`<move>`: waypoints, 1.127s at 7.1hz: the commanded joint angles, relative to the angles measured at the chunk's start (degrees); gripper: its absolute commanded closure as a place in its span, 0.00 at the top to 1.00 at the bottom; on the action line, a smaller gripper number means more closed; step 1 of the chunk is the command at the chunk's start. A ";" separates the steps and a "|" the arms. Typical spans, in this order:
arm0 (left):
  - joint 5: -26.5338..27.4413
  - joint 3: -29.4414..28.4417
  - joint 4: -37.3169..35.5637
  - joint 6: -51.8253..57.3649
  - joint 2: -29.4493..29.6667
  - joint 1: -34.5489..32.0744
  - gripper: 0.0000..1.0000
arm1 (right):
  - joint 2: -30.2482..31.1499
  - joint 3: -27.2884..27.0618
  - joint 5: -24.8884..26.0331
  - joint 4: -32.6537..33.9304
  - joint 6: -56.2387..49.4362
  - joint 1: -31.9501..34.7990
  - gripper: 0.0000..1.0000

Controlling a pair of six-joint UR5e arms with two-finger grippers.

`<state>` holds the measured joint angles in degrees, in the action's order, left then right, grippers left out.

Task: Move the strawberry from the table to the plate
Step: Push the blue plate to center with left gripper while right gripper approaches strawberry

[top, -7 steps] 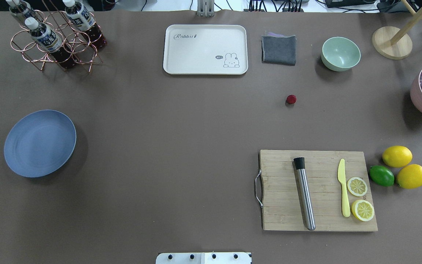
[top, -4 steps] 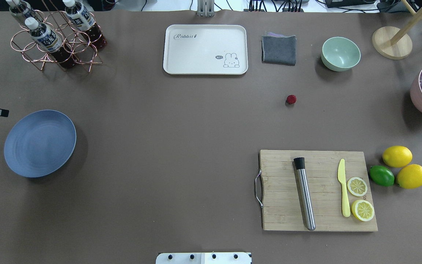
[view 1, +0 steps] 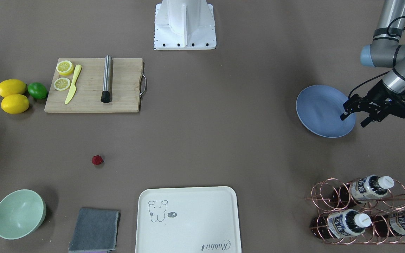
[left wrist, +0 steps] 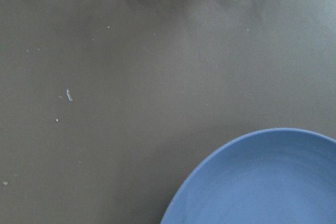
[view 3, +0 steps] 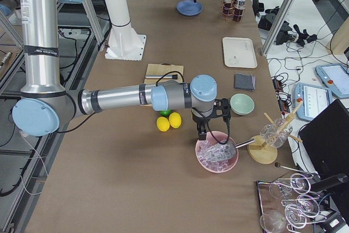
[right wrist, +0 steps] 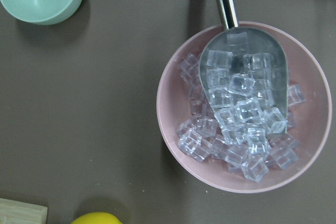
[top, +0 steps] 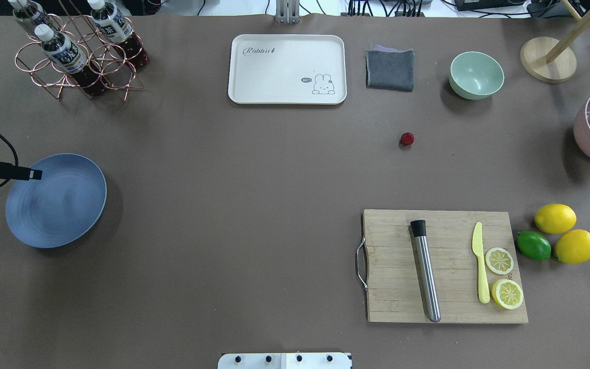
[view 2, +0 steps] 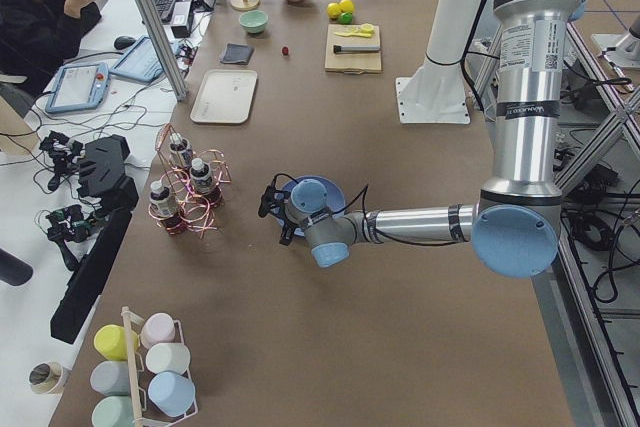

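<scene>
I should next grab the blue plate by its rim (view 1: 348,130) with my left gripper, to bring the plate within reach for the strawberry (view 1: 97,160).
The strawberry (top: 406,138) (view 1: 97,160) is a small dark-red berry lying alone on the brown table (top: 249,179), right of centre in the overhead view. At the far left sits the blue plate (top: 57,205) (view 1: 320,109) (left wrist: 262,182), with nothing on it. My left gripper (view 1: 354,120) (top: 33,175) hangs over the plate's outer rim, open and holding nothing, far from the berry. Only the exterior right view shows my right gripper (view 3: 202,130), open above a pink bowl of ice (view 3: 217,154) (right wrist: 244,106).
A wooden board (top: 443,266) carries a steel muddler, a yellow knife and lemon slices. Beside it lie two lemons and a lime (top: 533,245). A cream tray (top: 287,69), grey cloth (top: 390,69) and mint bowl (top: 476,75) line the far edge. A copper bottle rack (top: 77,54) stands far left.
My left gripper has come in from the overhead view's left edge, moving right and toward the near side until its tip is over the plate's rim. The strawberry has not moved.
</scene>
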<state>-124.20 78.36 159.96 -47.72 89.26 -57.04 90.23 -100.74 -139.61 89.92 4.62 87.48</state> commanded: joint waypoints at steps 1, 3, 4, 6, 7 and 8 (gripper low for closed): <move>-0.08 -0.39 0.70 0.26 -0.40 0.18 0.66 | -0.85 0.19 -0.31 -4.21 6.17 -2.48 1.00; -0.34 -0.22 0.96 0.17 -0.57 0.26 0.48 | -0.85 0.20 -0.31 -4.32 6.81 -2.93 1.00; -0.26 -0.48 1.57 0.17 -0.58 0.79 0.47 | -0.85 0.20 -0.31 -4.41 6.81 -2.93 1.00; -0.26 -1.01 1.58 0.26 -0.58 1.14 0.45 | -0.94 0.20 -0.31 -4.41 7.16 -3.02 1.00; -0.17 -1.01 1.58 0.26 -0.58 1.41 0.45 | -0.94 0.11 -0.31 -4.41 7.94 -3.10 1.00; -0.34 -0.92 1.58 0.09 -0.49 1.32 0.25 | -0.94 -0.15 -0.31 -4.41 8.47 -3.10 1.00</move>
<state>-124.44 77.40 161.54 -47.50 88.70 -55.77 89.31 -100.66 -139.92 85.53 12.40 84.42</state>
